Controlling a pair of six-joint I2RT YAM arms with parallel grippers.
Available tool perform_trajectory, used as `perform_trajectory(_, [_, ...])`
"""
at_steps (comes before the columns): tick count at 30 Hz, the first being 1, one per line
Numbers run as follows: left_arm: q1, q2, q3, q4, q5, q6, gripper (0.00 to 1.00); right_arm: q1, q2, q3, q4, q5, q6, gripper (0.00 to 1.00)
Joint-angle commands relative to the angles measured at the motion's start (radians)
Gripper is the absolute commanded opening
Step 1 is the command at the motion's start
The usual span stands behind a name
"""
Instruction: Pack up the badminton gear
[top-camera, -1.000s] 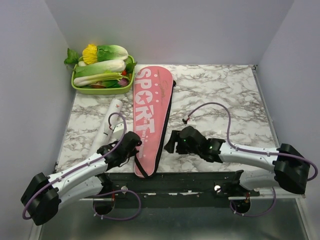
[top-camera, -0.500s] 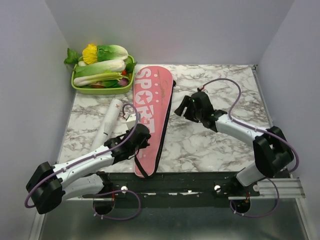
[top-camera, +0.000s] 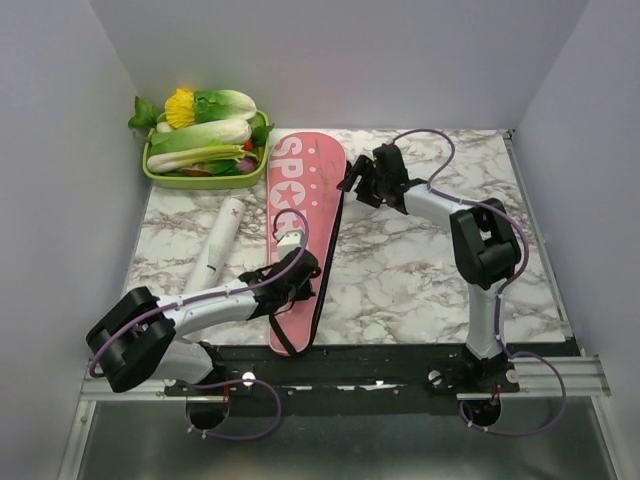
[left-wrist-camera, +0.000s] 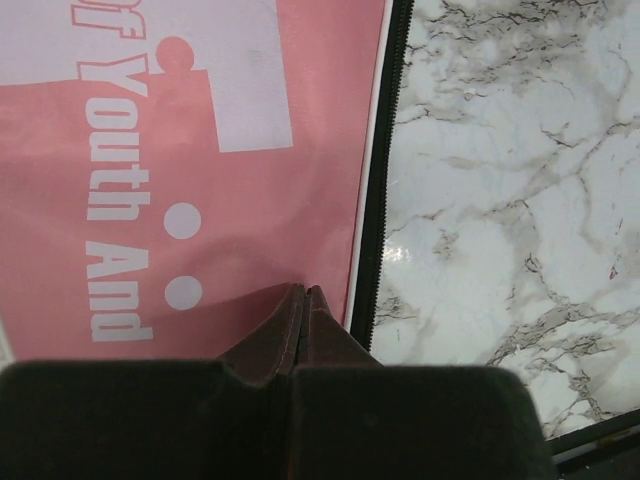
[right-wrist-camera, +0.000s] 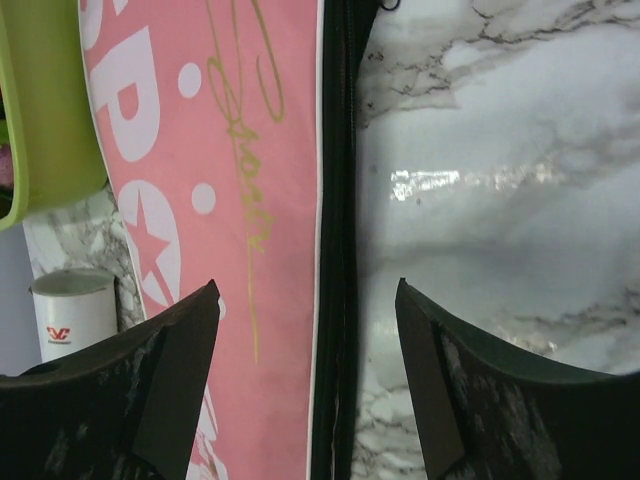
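My right gripper's fingers are still above the cover's zipper edge (top-camera: 342, 193) (right-wrist-camera: 336, 272), so it is too early to close. The right gripper comes down, before closing on it.
The long pink cover (top-camera: 300, 205) with white "SPORT" lettering lies lengthwise on the marble table, with its black zipper edge (right-wrist-camera: 338, 250) on the right side. My left gripper (top-camera: 306, 272) is shut and empty, its tips (left-wrist-camera: 303, 291) just above the cover's lower part (left-wrist-camera: 200, 150) near the zipper (left-wrist-camera: 380, 200). My right gripper (top-camera: 352, 184) is open, its fingers straddling the zipper edge at the cover's wide upper end (right-wrist-camera: 307, 284). The white tube (top-camera: 218, 245) lies left of the cover and also shows in the right wrist view (right-wrist-camera: 72, 305). Rackets and shuttlecocks are out of view.
A green tray (top-camera: 150, 170) of leafy vegetables stands at the far left corner, close to the cover's top; its rim shows in the right wrist view (right-wrist-camera: 45, 110). Grey walls enclose the table on three sides. Bare marble (top-camera: 440, 250) lies right of the cover.
My right gripper has swung from the near middle of the table to the cover's far upper right edge. My left gripper has moved right, onto the cover's lower part.
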Motion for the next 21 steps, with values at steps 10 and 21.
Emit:
perform_trajectory(10, [-0.028,-0.099,-0.097,-0.003,0.019,-0.038,0.0,-0.01,0.283,0.296,-0.099,-0.084,0.072,0.79])
perform_trajectory(21, [-0.029,-0.051,-0.099,0.0,0.047,-0.035,0.0,-0.025,0.338,0.376,-0.17,-0.09,0.12,0.48])
